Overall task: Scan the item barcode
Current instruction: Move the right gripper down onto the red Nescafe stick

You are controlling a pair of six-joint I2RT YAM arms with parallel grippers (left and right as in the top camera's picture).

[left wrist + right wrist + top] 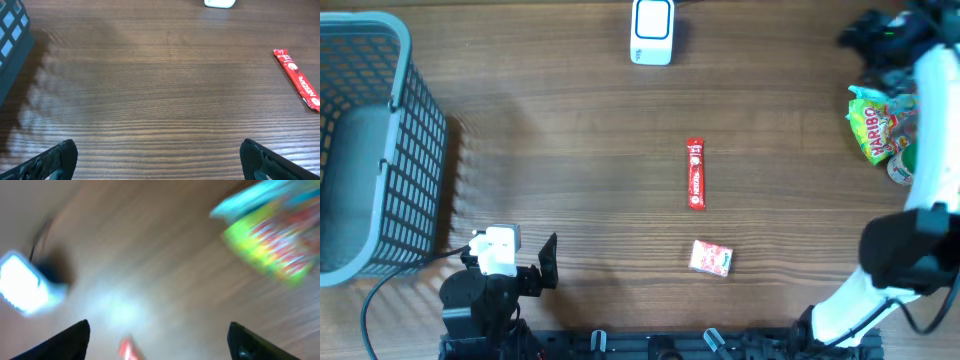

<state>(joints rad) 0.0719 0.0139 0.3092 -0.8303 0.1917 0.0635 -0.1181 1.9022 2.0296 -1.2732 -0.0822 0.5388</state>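
The robot's right gripper will reach for the red stick sachet to scan the barcode, and it will pinch the sachet across its middle (696, 174) so that both ends stay uncovered.
A white barcode scanner (652, 30) stands at the table's far edge, and its base shows in the left wrist view (220, 3). A red stick sachet (696, 173) (297, 79) lies mid-table, with a small red-and-white packet (710, 258) nearer the front. A green Haribo bag (878, 125) lies at the right. My right gripper (865, 40) hovers just beyond the bag, open and empty (159, 340). Its view is blurred, with the scanner (25, 287) at left and the bag (270, 245) at upper right. My left gripper (510, 265) (160, 160) is open over bare wood at front left.
A grey-blue plastic basket (380, 150) (12, 40) fills the left side of the table. A round white-and-green item (900, 170) sits partly under the right arm beside the Haribo bag. A black cable runs along the front left.
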